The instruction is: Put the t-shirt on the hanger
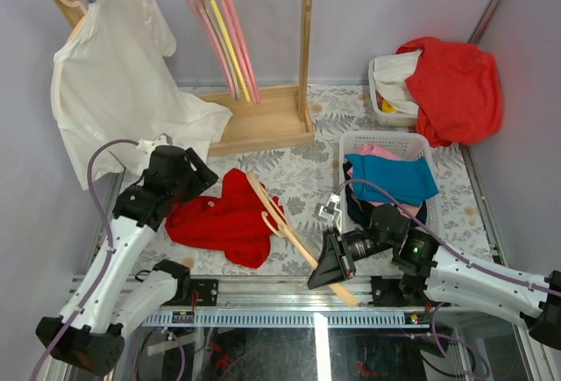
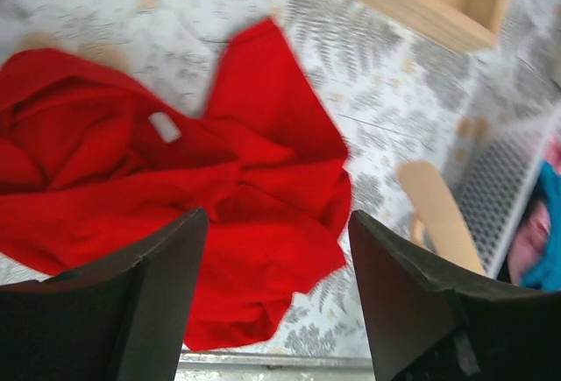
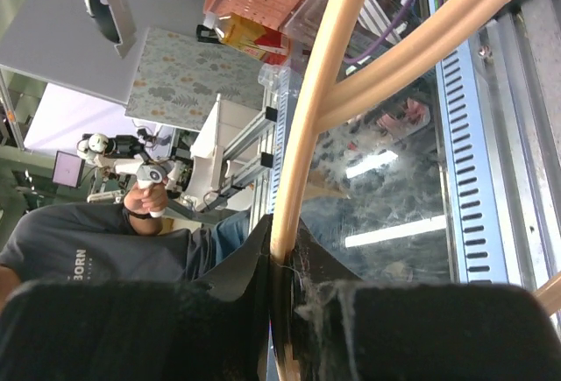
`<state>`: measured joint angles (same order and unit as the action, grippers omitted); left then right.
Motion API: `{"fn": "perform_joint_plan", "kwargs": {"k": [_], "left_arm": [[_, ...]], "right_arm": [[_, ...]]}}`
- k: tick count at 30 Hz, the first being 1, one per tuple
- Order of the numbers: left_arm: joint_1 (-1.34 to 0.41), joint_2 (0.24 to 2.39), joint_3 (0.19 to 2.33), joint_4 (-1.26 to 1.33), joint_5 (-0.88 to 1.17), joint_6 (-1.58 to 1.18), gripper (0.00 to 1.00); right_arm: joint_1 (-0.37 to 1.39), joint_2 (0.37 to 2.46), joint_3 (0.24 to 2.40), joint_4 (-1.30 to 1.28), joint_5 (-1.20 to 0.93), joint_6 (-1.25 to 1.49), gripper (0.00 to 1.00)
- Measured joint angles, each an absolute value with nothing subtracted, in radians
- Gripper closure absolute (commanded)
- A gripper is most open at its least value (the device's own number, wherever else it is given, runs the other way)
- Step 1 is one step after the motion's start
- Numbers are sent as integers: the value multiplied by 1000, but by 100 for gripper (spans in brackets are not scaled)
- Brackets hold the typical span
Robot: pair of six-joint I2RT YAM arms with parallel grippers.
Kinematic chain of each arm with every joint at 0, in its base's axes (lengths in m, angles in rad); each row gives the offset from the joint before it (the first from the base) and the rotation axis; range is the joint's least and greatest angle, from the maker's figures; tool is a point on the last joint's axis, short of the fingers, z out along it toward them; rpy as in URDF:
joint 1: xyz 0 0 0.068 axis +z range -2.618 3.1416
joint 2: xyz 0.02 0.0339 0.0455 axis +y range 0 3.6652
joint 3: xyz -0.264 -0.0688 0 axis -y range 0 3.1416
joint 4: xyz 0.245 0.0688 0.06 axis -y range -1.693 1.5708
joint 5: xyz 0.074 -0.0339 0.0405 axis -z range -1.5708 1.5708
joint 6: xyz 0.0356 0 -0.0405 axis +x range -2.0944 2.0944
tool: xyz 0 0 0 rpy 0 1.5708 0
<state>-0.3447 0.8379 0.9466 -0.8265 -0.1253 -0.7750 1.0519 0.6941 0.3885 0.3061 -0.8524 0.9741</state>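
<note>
The left gripper grabs the neckline edge (image 1: 215, 202) beside the white label (image 2: 163, 126) next, to open the red t-shirt's neck for the hanger.
The red t-shirt (image 1: 226, 219) lies crumpled on the patterned table, its white label (image 2: 163, 126) showing in the left wrist view. The pale wooden hanger (image 1: 285, 223) slopes across its right edge toward the table's front. My right gripper (image 1: 331, 264) is shut on the hanger's lower arm (image 3: 302, 162) near the front edge. My left gripper (image 1: 200, 178) is open just above the shirt's left part (image 2: 263, 250); its fingers (image 2: 149, 298) hold nothing.
A wooden clothes rack (image 1: 263, 118) stands at the back with a white t-shirt (image 1: 123, 74) and pink and yellow hangers (image 1: 223, 31). A white basket (image 1: 386, 149) of blue and pink clothes sits right of the hanger. A red-orange garment (image 1: 456, 88) drapes a bin at back right.
</note>
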Motion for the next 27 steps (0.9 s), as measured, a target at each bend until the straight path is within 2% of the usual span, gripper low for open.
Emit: {"fn": "perform_joint_plan", "kwargs": {"k": [5,12,22,27], "left_arm": [[-197,904,836,-796,-113,-804,40],[-165,971,693,-752,-129,-909,42],[-115,1158,686,-635,-231,-1044,52],[-81,1258,686,-582,-255,-1061,59]], "right_arm": [[1051,658,385,213,-827,942,100],[1051,650,384,213,-827,936,100],[1051,646,376,253,-828,955,100],[1051,635,360,270,-828,968,100]]}}
